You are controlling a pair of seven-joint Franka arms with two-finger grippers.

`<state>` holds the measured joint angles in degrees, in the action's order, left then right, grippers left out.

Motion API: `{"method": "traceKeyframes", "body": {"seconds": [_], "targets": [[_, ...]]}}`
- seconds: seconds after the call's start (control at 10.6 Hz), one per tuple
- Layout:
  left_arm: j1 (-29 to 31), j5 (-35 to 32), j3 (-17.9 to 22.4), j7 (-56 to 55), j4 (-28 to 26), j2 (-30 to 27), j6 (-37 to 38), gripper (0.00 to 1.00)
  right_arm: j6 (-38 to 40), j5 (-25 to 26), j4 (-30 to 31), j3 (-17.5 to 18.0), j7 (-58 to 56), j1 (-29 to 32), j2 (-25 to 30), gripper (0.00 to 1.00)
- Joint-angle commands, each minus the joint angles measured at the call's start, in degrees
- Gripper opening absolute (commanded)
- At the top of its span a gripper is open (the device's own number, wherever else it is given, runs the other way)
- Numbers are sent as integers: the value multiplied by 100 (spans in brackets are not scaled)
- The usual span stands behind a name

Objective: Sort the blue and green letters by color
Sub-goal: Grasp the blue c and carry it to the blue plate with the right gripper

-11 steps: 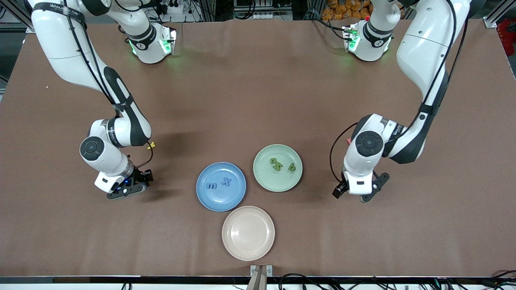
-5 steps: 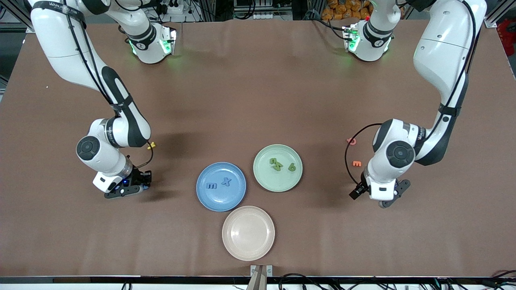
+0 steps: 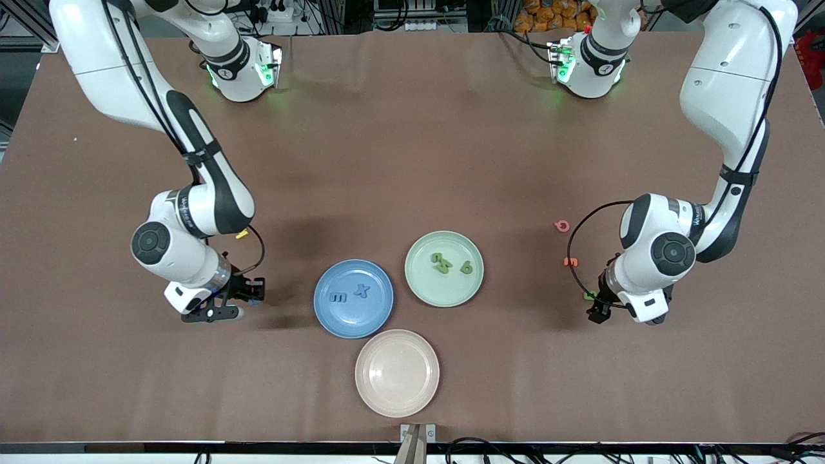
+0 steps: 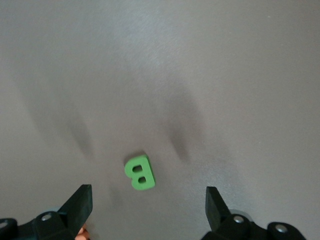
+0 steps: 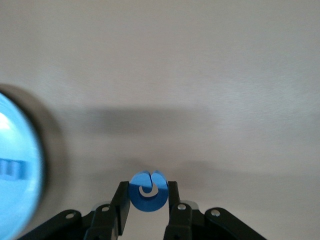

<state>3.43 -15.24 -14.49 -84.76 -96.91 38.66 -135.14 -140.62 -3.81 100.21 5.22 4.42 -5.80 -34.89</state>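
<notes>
My left gripper's fingers are above the green B, so closing now would miss. My left gripper lowers to the B, then closes on the B.
My right gripper (image 3: 247, 298) is shut on a round blue letter (image 5: 145, 201) and holds it just above the table, beside the blue plate (image 3: 353, 322). In the right wrist view the right gripper (image 5: 148, 192) pinches the letter between both fingers. The blue plate holds two blue letters, an M (image 3: 338, 298) and an X (image 3: 361, 291). The green plate (image 3: 444, 293) holds green letters (image 3: 441, 262). My left gripper (image 3: 598, 308) is open over a green B (image 3: 588, 296) that lies on the table. In the left wrist view the B (image 4: 139, 172) lies just ahead of the open left gripper (image 4: 148, 202).
An empty beige plate (image 3: 397, 372) lies nearest the front camera. A pink letter (image 3: 562, 225) and an orange letter (image 3: 570, 261) lie farther back than the green B. A yellow letter (image 3: 242, 234) lies by the right arm. The blue plate's rim (image 5: 20, 200) shows in the right wrist view.
My left arm has swung toward its own end of the table, uncovering the pink and orange letters, and now hangs over the green B. My right gripper has shifted toward the blue plate.
</notes>
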Motion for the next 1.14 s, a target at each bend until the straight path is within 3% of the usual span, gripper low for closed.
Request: {"method": "traceKeyframes", "body": {"seconds": [0.0, 0.47, 0.66, 0.85, 0.95, 1.04], "targets": [[-18, 73, 16, -1102, -47, 1, -92, 100, 88, -50, -246, 137, 1608, -402, -26, 5], [-18, 74, 174, -1280, -38, 150, -92, 100, 70, -68, -704, 137, 3572, -1352, -325, 9], [-27, 74, 183, -1280, -38, 229, -196, 100, 70, -41, -932, 128, 4083, -1537, -501, 25], [-27, 82, 174, -1289, -38, 308, -416, 100, 70, -41, -933, 128, 4085, -1565, -510, 87], [-27, 74, 183, -1280, -47, 352, -487, 100, 70, 2, -941, 128, 4067, -1564, -510, 100], [-35, 73, 183, -1289, -47, 353, -496, 100, 79, 37, -942, 128, 4032, -1573, -501, 100]]}}
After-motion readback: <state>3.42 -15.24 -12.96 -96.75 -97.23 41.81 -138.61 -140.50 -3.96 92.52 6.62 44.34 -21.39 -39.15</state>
